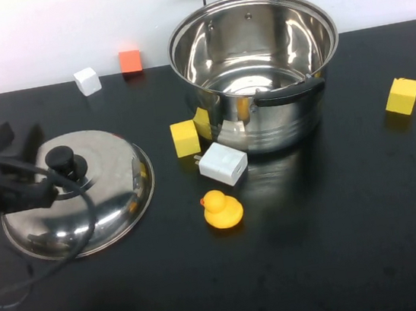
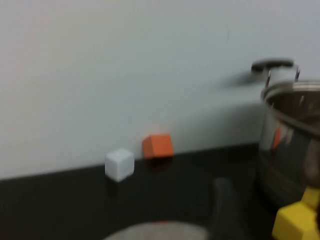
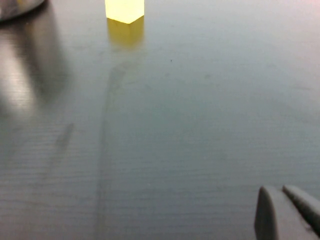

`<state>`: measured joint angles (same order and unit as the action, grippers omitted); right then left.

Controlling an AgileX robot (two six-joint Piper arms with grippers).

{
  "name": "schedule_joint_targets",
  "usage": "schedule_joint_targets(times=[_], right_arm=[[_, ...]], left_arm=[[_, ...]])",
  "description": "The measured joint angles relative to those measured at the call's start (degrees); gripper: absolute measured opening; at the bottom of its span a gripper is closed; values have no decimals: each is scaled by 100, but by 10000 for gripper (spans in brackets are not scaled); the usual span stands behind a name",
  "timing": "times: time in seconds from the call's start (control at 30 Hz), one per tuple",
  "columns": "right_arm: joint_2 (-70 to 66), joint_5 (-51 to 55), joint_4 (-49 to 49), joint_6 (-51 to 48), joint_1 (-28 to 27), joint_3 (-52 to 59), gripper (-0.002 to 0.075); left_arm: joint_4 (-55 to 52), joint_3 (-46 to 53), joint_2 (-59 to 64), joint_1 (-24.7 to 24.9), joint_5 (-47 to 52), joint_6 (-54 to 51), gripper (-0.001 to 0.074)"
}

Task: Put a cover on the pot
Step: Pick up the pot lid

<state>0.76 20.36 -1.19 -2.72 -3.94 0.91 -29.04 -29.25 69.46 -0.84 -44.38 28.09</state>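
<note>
Next, my left gripper grabs the lid by its narrow black knob (image 1: 62,161), since the steel dome spreads far wider than my fingers.
The pot (image 1: 258,72) is a large shiny steel stockpot standing open at the back centre of the black table (image 1: 342,245). It also shows in the left wrist view (image 2: 292,145). The domed steel lid (image 1: 104,207) with its black knob (image 1: 66,162) lies flat at the left, apart from the pot. My left gripper (image 1: 48,193) hovers over the lid, just beside the knob on its left side. A grey blur of the lid (image 2: 160,231) shows under the left wrist camera. My right gripper (image 3: 282,197) is shut and empty, low over bare table, and is outside the high view.
A white cube (image 1: 87,81) and an orange cube (image 1: 130,60) sit at the back left. A yellow block (image 1: 185,138), a white charger (image 1: 223,163) and a yellow duck (image 1: 222,209) lie between lid and pot. Another yellow block (image 1: 403,95) is right.
</note>
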Motion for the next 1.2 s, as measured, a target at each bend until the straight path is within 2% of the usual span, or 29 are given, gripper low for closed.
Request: schedule_joint_targets(times=[0.1, 0.17, 0.27, 0.4, 0.6, 0.67, 0.73, 0.83, 1.1, 1.2], right_arm=[[0, 0, 0, 0, 0, 0, -2], [0, 0, 0, 0, 0, 0, -2], [0, 0, 0, 0, 0, 0, -2], [0, 0, 0, 0, 0, 0, -2], [0, 0, 0, 0, 0, 0, -2], [0, 0, 0, 0, 0, 0, -2], [0, 0, 0, 0, 0, 0, -2], [0, 0, 0, 0, 0, 0, -2], [0, 0, 0, 0, 0, 0, -2], [0, 0, 0, 0, 0, 0, -2]], left_arm=[[-107, -172, 364, 0, 204, 15, 468], [-107, -293, 621, 0, 374, 19, 553], [-84, -479, 1001, 0, 593, 19, 594], [-84, -694, 1473, 0, 681, 19, 606], [-60, -892, 2099, 0, 703, 19, 601], [24, -906, 2208, 0, 703, 19, 567], [36, -906, 2242, 0, 703, 19, 501], [50, -906, 2265, 0, 564, 19, 318], [405, -906, 2236, 0, 320, 19, 325], [265, -1035, 1942, 0, 665, 19, 325]])
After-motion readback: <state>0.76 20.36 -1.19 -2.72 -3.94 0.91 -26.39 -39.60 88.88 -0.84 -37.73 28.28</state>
